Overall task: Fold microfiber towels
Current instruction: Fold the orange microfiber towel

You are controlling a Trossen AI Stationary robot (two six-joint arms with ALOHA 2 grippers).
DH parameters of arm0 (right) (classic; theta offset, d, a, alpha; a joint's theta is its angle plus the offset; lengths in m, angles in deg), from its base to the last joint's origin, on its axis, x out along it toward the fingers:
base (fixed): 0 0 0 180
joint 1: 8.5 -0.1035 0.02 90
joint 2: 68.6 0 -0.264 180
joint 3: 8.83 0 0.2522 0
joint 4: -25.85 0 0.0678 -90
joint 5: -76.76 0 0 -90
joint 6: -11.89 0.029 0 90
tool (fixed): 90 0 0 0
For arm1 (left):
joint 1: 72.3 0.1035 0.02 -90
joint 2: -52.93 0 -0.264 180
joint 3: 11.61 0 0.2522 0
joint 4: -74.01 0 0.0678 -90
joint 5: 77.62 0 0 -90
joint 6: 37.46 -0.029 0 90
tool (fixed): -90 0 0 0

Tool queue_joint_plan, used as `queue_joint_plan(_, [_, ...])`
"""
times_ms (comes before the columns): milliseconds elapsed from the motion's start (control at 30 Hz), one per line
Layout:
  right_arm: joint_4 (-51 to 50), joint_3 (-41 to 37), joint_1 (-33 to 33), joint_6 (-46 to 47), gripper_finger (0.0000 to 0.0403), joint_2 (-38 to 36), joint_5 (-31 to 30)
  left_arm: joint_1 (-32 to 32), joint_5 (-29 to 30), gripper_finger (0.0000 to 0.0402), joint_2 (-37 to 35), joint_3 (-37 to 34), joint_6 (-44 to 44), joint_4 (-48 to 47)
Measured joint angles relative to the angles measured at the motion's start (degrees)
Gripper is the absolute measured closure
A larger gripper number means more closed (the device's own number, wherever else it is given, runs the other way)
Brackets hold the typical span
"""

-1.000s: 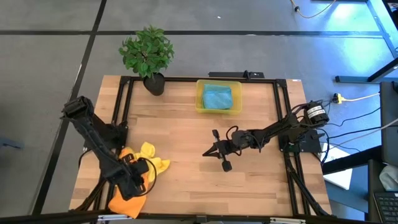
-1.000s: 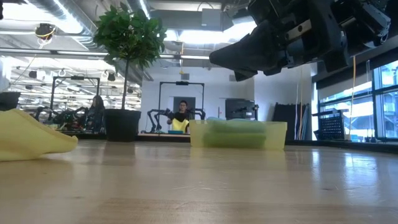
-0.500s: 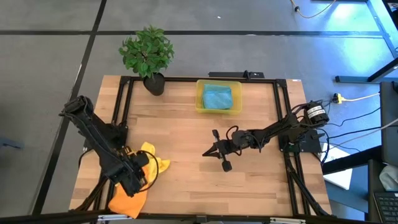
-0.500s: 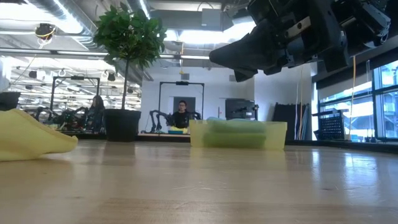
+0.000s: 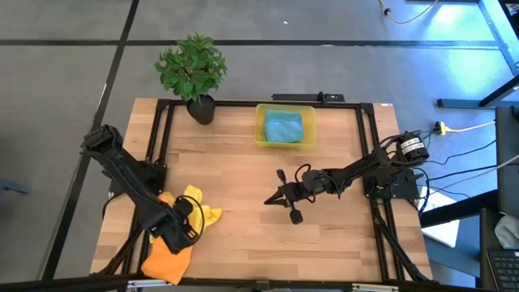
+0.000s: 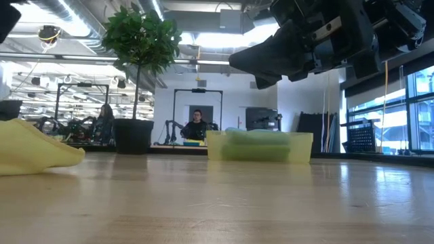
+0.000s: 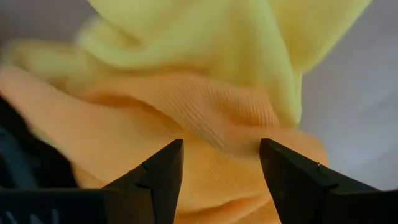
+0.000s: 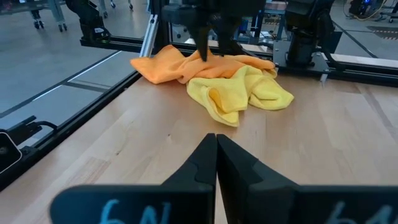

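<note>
I should next grab the orange towel by its raised fold [image 7: 217,127] with my left gripper, so that I can pull it out from the yellow towel [image 7: 211,37] for folding.
An orange towel [image 5: 165,261] and a yellow towel [image 5: 201,209] lie crumpled together at the table's near left, the orange one partly over the yellow. My left gripper [image 5: 177,231] points straight down over them. Its fingers are open above a rumpled fold of the orange towel [image 7: 155,130], with the yellow towel [image 7: 205,37] just beyond. A teal-blue towel [image 5: 284,126] lies folded in the yellow bin [image 5: 259,130] at the far middle. My right gripper [image 5: 267,199] hangs shut over the table's middle, pointing at the pile [image 8: 239,87]. My left gripper stands with one finger [image 7: 161,177] on either side of the orange towel's raised fold, coming from above. I cannot tell whether the fingertips touch the cloth.
A potted plant [image 5: 192,69] stands at the far left corner. A black frame rail [image 5: 243,102] runs round the table. Bare wood lies between the pile and my right gripper, and along the near right.
My left gripper has rolled about its downward axis and shifted a little toward the far right over the pile. The towels lie much as before.
</note>
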Motion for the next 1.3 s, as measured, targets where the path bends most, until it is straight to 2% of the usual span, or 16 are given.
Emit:
queue_joint_plan(133, [0.0,0.0,-0.02,0.02,0.0389,0.0,0.02,0.38,-0.19,0.0198,0.01,-3.33,0.1,7.5])
queue_joint_plan(333, [0.0,0.01,-0.02,0.02,0.0389,0.0,0.03,0.35,0.0,0.0217,0.01,-6.13,-5.86,12.11])
queue_joint_plan(433, [0.0,0.0,-0.02,-0.06,0.0389,0.0,0.01,0.6,0.06,0.0258,0.01,-6.14,-6.81,12.27])
queue_joint_plan(633, [0.0,0.0,-0.02,-0.09,0.0389,0.0,0.0,1.15,-1.96,0.0386,-0.42,-5.0,-9.77,12.13])
queue_joint_plan(833, [0.0,0.01,-0.02,-0.13,0.0389,0.0,-0.02,2.43,-2.66,0.0399,-3.01,0.79,-13.2,9.2])
queue_joint_plan(967, [-0.01,0.0,-0.02,-0.15,0.0389,0.0,-0.02,3.75,1.99,0.0401,-3.42,8.5,-17.49,0.22])
queue_joint_plan(1067, [-0.02,0.0,-0.02,0.07,0.0389,0.0,-0.02,4.85,7.86,0.0401,-3.42,14.73,-21.91,-6.42])
queue_joint_plan(1167, [-0.02,0.0,-0.02,1.04,0.0389,0.0,0.0,6.11,16.77,0.0401,-3.42,20.81,-28.59,-11.0])
queue_joint_plan(1300, [-0.01,0.0,-0.02,1.03,0.0389,0.0,0.0,8.3,29.84,0.0401,-3.42,27.43,-40.23,-11.05])
